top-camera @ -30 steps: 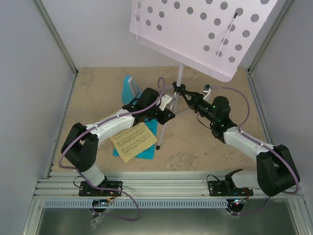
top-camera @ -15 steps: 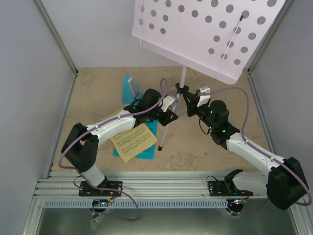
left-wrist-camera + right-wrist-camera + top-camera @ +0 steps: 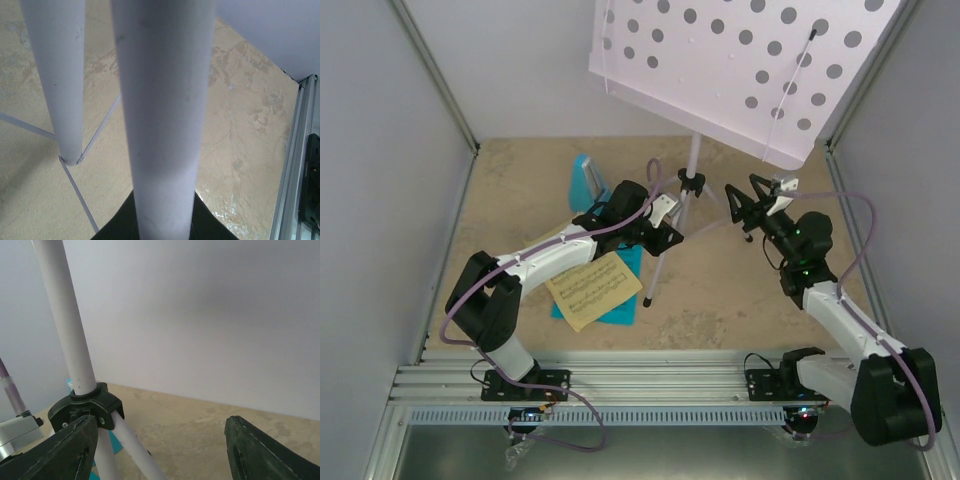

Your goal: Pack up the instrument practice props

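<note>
The right gripper grabs the music stand's pole next, high beneath the stand's holed desk, and leaves the stand's collar and legs free to fold.
The pale lilac music stand (image 3: 740, 70) stands upright at the back, its holed desk high over the floor. My left gripper (image 3: 665, 225) is shut on one of its legs, which fills the left wrist view as a thick lilac tube (image 3: 162, 125) between the dark jaws. Right of the stand's black collar (image 3: 692, 183), my right gripper (image 3: 745, 205) is open and holds nothing. In the right wrist view the pole (image 3: 65, 325) and collar (image 3: 85, 407) sit just beyond the left fingertip (image 3: 70, 450). The blue metronome (image 3: 585, 175) stands behind my left arm. Beneath that arm, the yellow sheet (image 3: 590, 288) lies on the cyan sheet (image 3: 620, 300).
Grey walls close in the sandy floor (image 3: 740, 290) on three sides. An aluminium rail (image 3: 650, 385) runs along the near edge with both arm bases on it. Thin wire braces (image 3: 80, 195) join the stand's legs low down.
My right gripper has let go of the stand's collar, opened wide and drawn back to the right. The left arm has kept its grip and place.
</note>
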